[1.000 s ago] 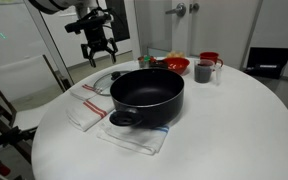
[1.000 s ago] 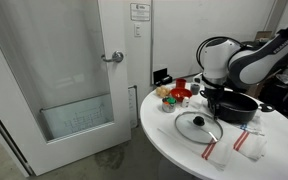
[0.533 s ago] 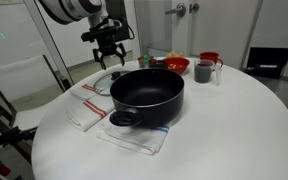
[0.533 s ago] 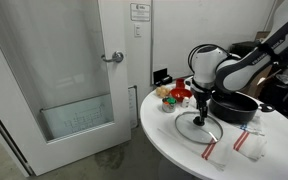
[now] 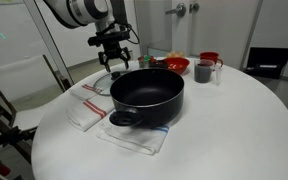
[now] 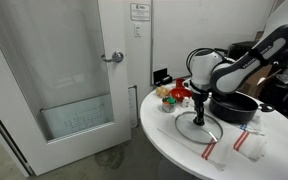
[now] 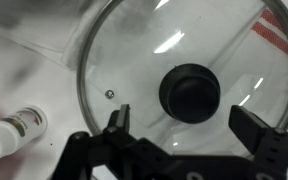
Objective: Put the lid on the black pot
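My fingers stop short of the dark knob's sides, so it is too early to close. My gripper should move about 2 cm down and about 1 cm back toward my base first, then close on the knob.
The clear glass lid [image 7: 184, 60] with a thin metal rim lies flat on the white table, its dark knob [image 7: 190, 90] just ahead of my fingers. My gripper [image 7: 184, 125] is open just above it, the fingers not yet down at the sides of the knob, not touching it. In both exterior views the gripper [image 5: 116, 58] [image 6: 199, 108] hangs low over the lid [image 5: 106, 80] [image 6: 196, 127]. The large black pot [image 5: 146, 96] [image 6: 234, 106] stands right beside the lid, open and empty, on a cloth.
A red bowl [image 5: 177, 65], a grey mug [image 5: 204, 71] and a red cup [image 5: 210, 58] stand behind the pot. Striped white cloths [image 5: 86, 106] lie under and beside the pot. A small white bottle [image 7: 9, 130] lies near the lid.
The gripper has moved across and down, to right over the lid's knob. Its fingers stay open.
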